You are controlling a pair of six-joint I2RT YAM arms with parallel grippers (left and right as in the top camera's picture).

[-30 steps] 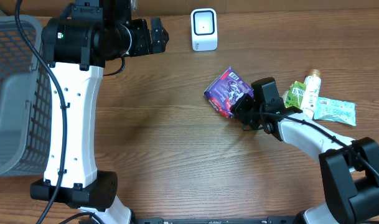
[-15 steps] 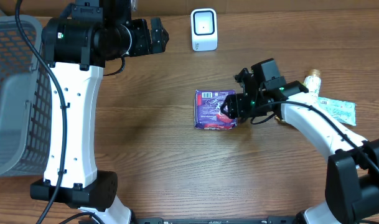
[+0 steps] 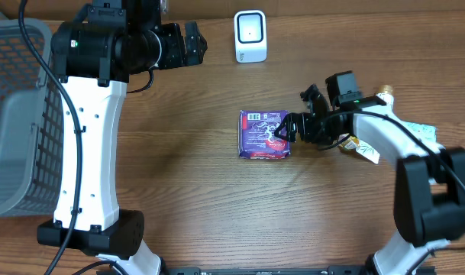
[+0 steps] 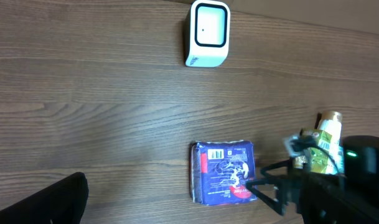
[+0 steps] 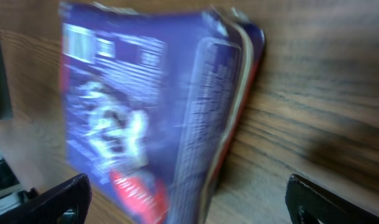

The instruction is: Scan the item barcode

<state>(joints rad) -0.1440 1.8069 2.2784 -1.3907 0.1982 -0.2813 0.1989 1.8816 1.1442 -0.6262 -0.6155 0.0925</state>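
The robot should next grab the purple packet [image 3: 263, 134] with its right gripper by the packet's side edge away from the barcode, so the barcode stays uncovered to scan.
The item, a purple packet [image 3: 263, 134], lies flat on the wooden table with its white barcode [image 3: 253, 116] facing up. It also shows in the left wrist view [image 4: 223, 171] and, blurred, in the right wrist view [image 5: 145, 106]. The white scanner [image 3: 250, 36] stands at the back of the table, some way behind the packet. My right gripper [image 3: 292, 121] is open at the packet's right edge, jaws wide apart and not clamping it. My left gripper [image 3: 192, 42] hangs open high at the back left, holding nothing; both fingers show in its own view.
A grey basket [image 3: 18, 114] fills the left edge of the table. At the right, behind my right arm, lie a small bottle [image 3: 385, 95] and a green pouch [image 3: 415, 131].
My right gripper carried the purple packet leftward, set it down flat with the barcode up, then opened and let it go. The left arm has not moved.
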